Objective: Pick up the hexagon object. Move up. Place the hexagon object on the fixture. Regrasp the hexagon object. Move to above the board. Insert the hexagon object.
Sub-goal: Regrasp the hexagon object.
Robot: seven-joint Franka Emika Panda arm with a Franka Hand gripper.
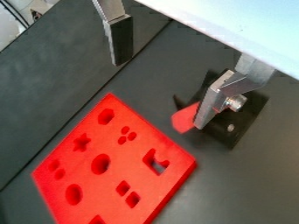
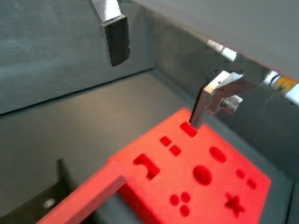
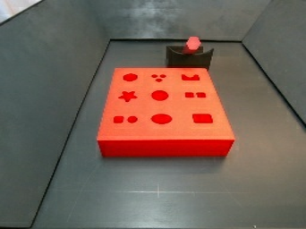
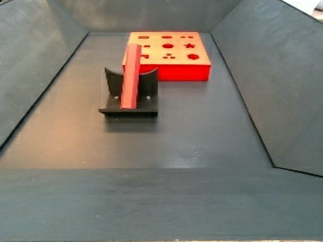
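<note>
My gripper will next grab the hexagon object by its end sticking out of the fixture, so the opposite end stays free to enter the board's hexagonal hole.
The hexagon object, a slim red bar [image 4: 130, 74], lies tilted in the notch of the dark fixture [image 4: 145, 90], apart from the board. Its end shows on the fixture [image 3: 198, 59] in a side view [image 3: 192, 42] and in a wrist view [image 1: 184, 116]; its length shows in a wrist view [image 2: 87, 197]. The red-orange board [image 3: 164, 112] with shape cut-outs lies on the floor beside the fixture [image 1: 242, 122]. My gripper [image 1: 163, 92] hangs high above the floor between board and fixture, open and empty; it also shows in a wrist view [image 2: 158, 92]. It is out of both side views.
Dark grey sloping walls [image 3: 72, 63] enclose the dark floor [image 4: 177, 142] on all sides. The board [image 4: 168, 54] sits toward one end of the bin with the fixture [image 2: 52, 188] close beside it.
</note>
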